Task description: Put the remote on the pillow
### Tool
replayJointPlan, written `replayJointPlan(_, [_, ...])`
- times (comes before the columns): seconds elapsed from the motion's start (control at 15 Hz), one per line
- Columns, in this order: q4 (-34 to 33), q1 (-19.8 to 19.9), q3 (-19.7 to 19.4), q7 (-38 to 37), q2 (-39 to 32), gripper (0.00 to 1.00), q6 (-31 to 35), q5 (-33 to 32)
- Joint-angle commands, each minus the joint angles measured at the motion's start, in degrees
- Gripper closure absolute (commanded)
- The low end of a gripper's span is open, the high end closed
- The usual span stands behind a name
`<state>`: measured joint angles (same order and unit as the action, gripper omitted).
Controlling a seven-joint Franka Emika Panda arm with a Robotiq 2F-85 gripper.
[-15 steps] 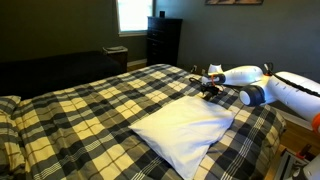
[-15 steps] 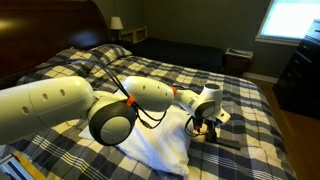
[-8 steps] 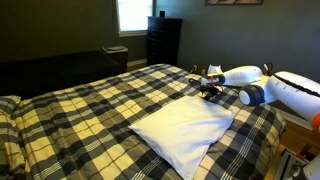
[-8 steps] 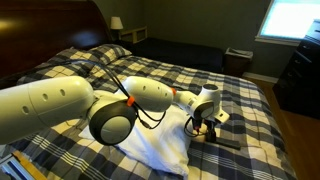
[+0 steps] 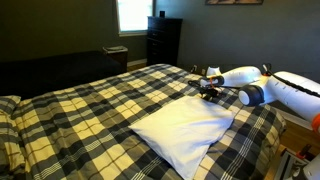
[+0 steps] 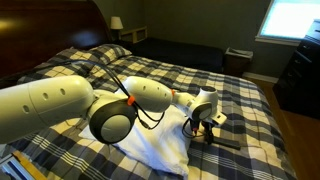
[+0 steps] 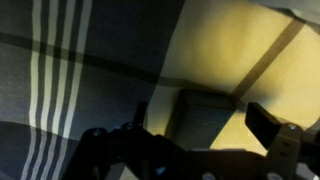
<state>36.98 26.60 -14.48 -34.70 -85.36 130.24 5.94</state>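
Observation:
My gripper should close on the remote now, because my fingers are down beside the sides of the remote's dark end [image 5: 208,96] [image 7: 200,121].
The white pillow [image 5: 185,127] lies on the plaid bedspread near the bed's corner; it also shows in an exterior view [image 6: 160,140]. The remote [image 6: 228,144] is a slim black bar lying on the bedspread just beyond the pillow's edge. My gripper [image 6: 205,128] points down low over it, also seen in an exterior view [image 5: 211,92]. In the wrist view my gripper [image 7: 200,125] is open, and the dark end of the remote [image 7: 205,112] lies between the fingers [image 7: 262,122]. I cannot tell whether they touch it.
The yellow-black plaid bedspread [image 5: 90,110] covers the whole bed. A plaid pillow [image 6: 95,55] lies at the headboard. A dark dresser [image 5: 163,40] and a nightstand with a lamp [image 6: 117,25] stand beyond the bed. The room is dim.
My gripper has sunk slightly toward the bedspread and the remote. The pillow and the remote have not moved.

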Motion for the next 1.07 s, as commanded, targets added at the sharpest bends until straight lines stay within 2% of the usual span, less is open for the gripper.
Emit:
replayJointPlan(0.0, [1.0, 0.0, 0.3, -1.5, 0.0, 0.06, 0.1, -1.5])
replayJointPlan(0.07, [1.1, 0.0, 0.3, -1.5, 0.0, 0.10, 0.1, -1.6])
replayJointPlan(0.2, [1.4, -0.1, 0.2, -1.7, 0.0, 0.12, 0.2, -1.7])
replayJointPlan(0.27, [1.4, -0.2, 0.1, -1.9, 0.0, 0.36, 0.1, -1.8])
replayJointPlan(0.4, [1.5, -0.3, 0.1, -1.9, 0.0, 0.39, 0.1, -1.9])
replayJointPlan(0.6, [1.3, -0.6, -0.1, -2.1, 0.0, 0.64, 0.0, -2.1])
replayJointPlan(1.0, [0.2, -0.4, 0.3, -1.7, 0.0, 0.66, -1.1, -1.9])
